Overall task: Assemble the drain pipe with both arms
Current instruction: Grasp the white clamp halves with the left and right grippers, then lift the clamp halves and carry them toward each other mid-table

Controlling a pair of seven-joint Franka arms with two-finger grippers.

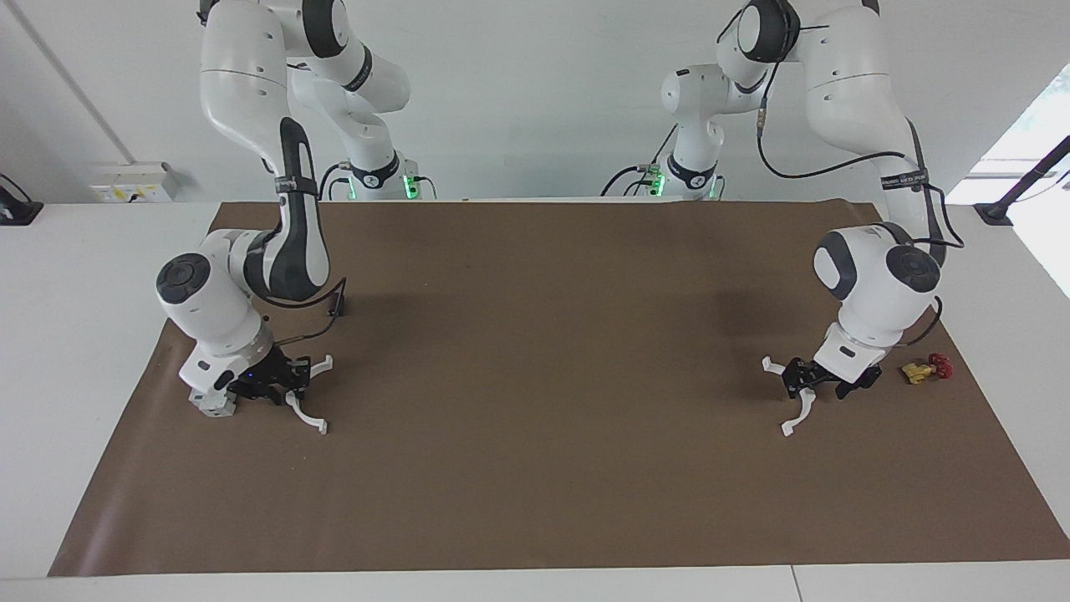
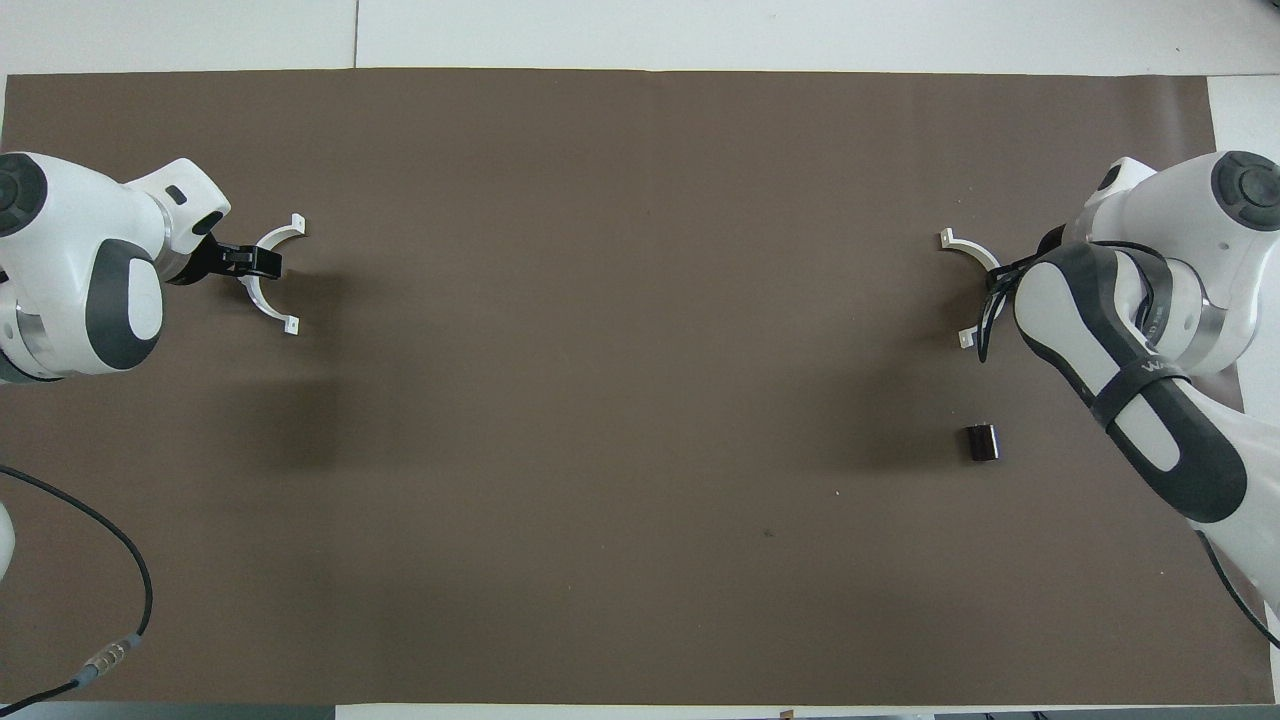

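Note:
My left gripper's fingers reach across the middle of the white arc, so it is time to close now. Closing would catch the arc.
The drain pipe lies as two separate white arcs on the brown mat point(image 1: 535, 468). One arc point(image 1: 801, 410) lies toward the left arm's end; my left gripper point(image 1: 800, 380) is low over its middle, as the overhead view point(image 2: 255, 260) also shows over that arc point(image 2: 270, 305). The other arc point(image 1: 305, 414) lies toward the right arm's end; my right gripper point(image 1: 288, 380) is low at its middle. In the overhead view the right arm point(image 2: 1130, 350) hides that gripper and part of its arc point(image 2: 968, 247). Both arcs rest flat on the mat.
A grey block point(image 1: 209, 404) sits beside the right gripper, toward the mat's edge. A small yellow valve with a red handle point(image 1: 926, 368) lies beside the left gripper. A small black block point(image 2: 981, 442) lies nearer to the robots than the right arm's arc.

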